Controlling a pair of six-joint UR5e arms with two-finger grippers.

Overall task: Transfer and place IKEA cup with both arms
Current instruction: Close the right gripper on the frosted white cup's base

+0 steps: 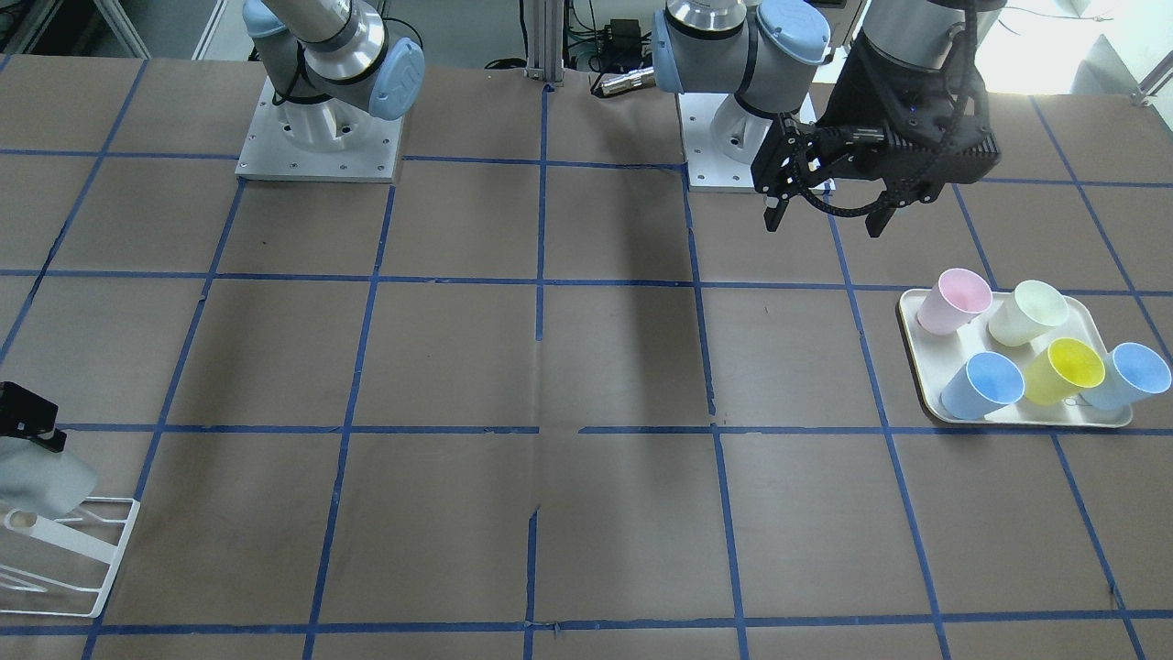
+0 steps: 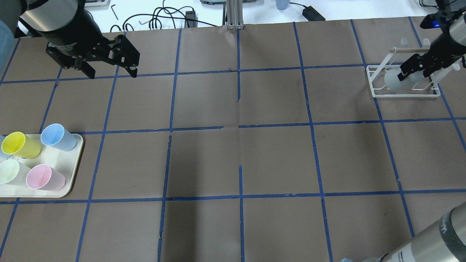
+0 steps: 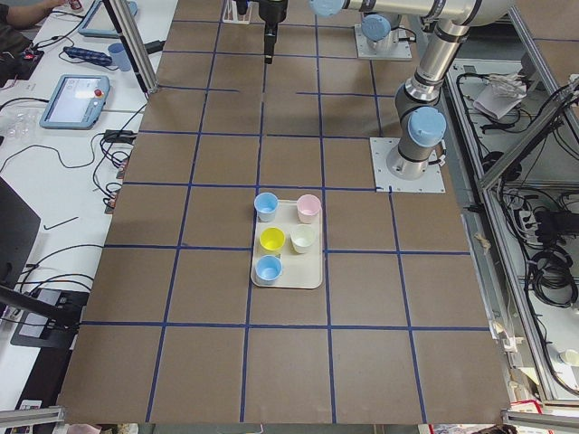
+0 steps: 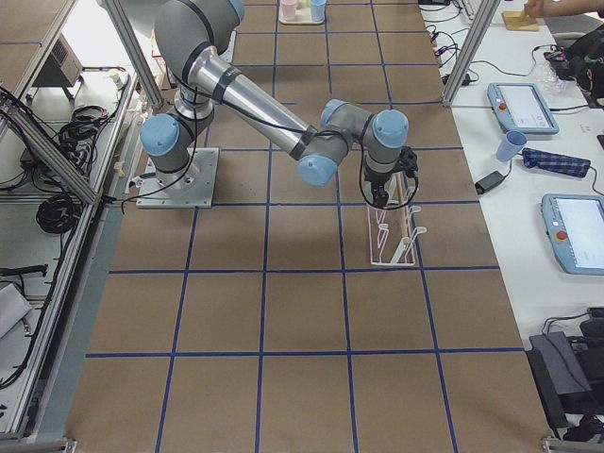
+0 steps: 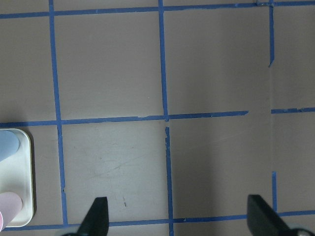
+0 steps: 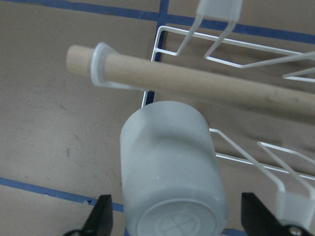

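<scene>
My right gripper will next grab the pale grey IKEA cup by its base end (image 6: 176, 209). The cup's rim then stays free for the handover to my other arm.
The pale grey IKEA cup (image 6: 170, 172) rests tilted on the white wire rack (image 2: 404, 94), under its wooden bar (image 6: 197, 83), with its base toward the right wrist camera. My right gripper (image 6: 177, 216) is open, one finger on each side of the cup with small gaps. The cup also shows in the overhead view (image 2: 392, 80) and in the front-facing view (image 1: 41, 481). My left gripper (image 2: 109, 72) is open and empty, held above bare table beyond the tray; the left wrist view (image 5: 177, 216) shows only table between its fingers.
A cream tray (image 1: 916, 367) at the table's left end holds a pink cup (image 1: 955, 301), a pale cream-green cup (image 1: 1028, 312), a yellow cup (image 1: 1065, 370) and two light blue cups (image 1: 982, 385). The table is brown with blue tape lines.
</scene>
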